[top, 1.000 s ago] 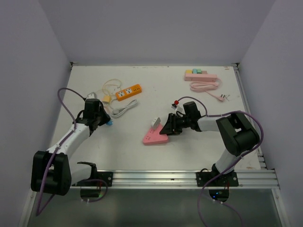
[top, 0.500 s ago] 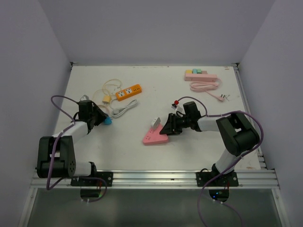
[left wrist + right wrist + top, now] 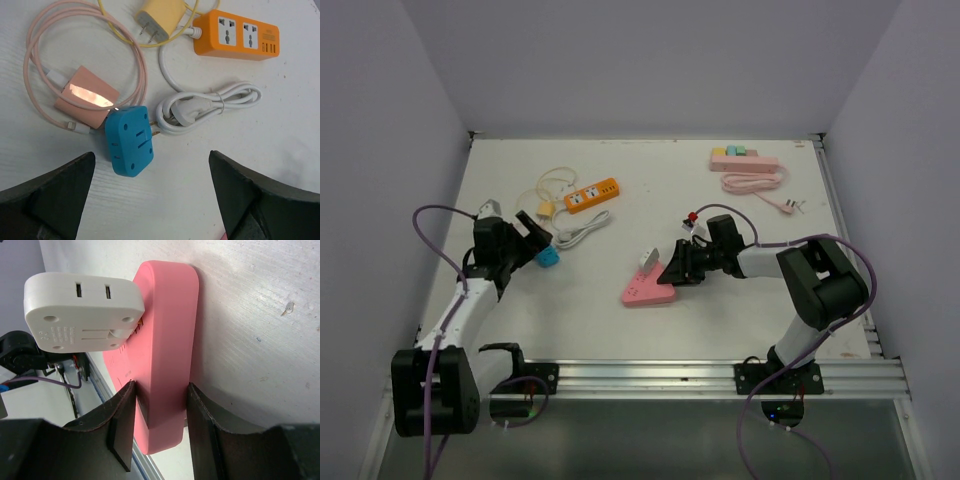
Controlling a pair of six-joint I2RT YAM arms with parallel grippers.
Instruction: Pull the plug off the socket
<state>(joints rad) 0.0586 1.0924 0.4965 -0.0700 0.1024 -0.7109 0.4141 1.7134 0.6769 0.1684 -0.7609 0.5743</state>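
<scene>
My left gripper is to pull the white plug (image 3: 81, 311) off the pink socket (image 3: 167, 310), so it should grab the plug across its broad sides.
A pink socket block (image 3: 642, 293) lies on the table's middle with a white plug (image 3: 646, 260) seated in its top face. My right gripper (image 3: 673, 270) is shut on the socket's end; in the right wrist view both fingers press the sides of the pink socket (image 3: 167, 310), and the white plug (image 3: 82, 310) stands out from it. My left gripper (image 3: 527, 242) is open at the left. A blue plug adapter (image 3: 129, 141) lies loose on the table just ahead of the left gripper (image 3: 152, 162), nearer its left finger and untouched.
An orange power strip (image 3: 235, 37) with its coiled white cord (image 3: 200, 107), a yellow charger (image 3: 160, 15) and a pink cable with a pink block (image 3: 85, 95) lie beyond the blue adapter. A pink power strip (image 3: 745, 160) and cord lie at the back right.
My left gripper has gone from shut to wide open, dropped the blue adapter on the table and drawn back. The right gripper and pink socket have not moved.
</scene>
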